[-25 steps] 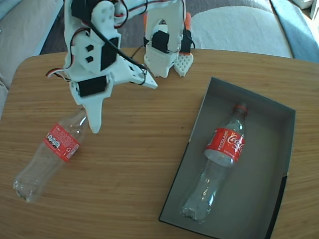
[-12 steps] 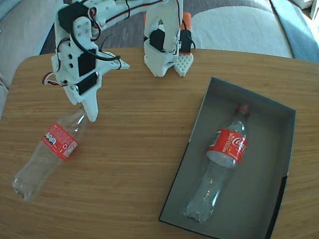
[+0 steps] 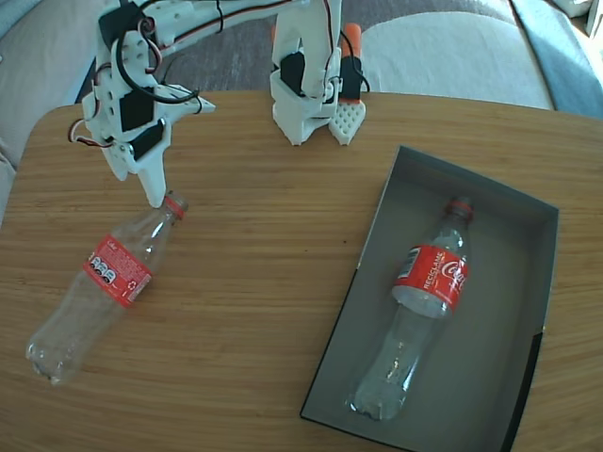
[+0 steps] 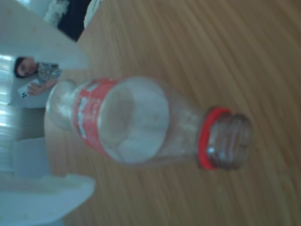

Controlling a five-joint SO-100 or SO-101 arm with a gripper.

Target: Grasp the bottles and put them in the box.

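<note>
I need to grip the loose bottle by its red-ringed neck (image 3: pixel 173 208) with my gripper next, to put it in the grey box (image 3: pixel 504 273).
One clear Coca-Cola bottle (image 3: pixel 102 285) with a red label lies on the wooden table at the left of the fixed view, its open red-ringed neck pointing up and to the right. My white gripper (image 3: pixel 182 151) hangs open just beyond that neck, one fingertip (image 3: pixel 154 198) close to the ring. In the wrist view the same bottle (image 4: pixel 136 122) lies lengthwise, neck toward the camera, and the gripper (image 4: pixel 89 125) has its fingers spread wide above and below it. A second bottle (image 3: pixel 422 306) lies inside the dark grey box (image 3: pixel 504 273) at the right.
The arm's base (image 3: pixel 316 99) with orange clamps stands at the table's far edge. Pale cushions (image 3: pixel 452 52) lie behind the table. The table's rounded left edge (image 3: pixel 24 151) is near the gripper. Bare wood lies between the loose bottle and the box.
The gripper has moved down and to the left, from over the loose bottle's shoulder to just past its neck, uncovering the red ring. The bottle in the box rolled slightly.
</note>
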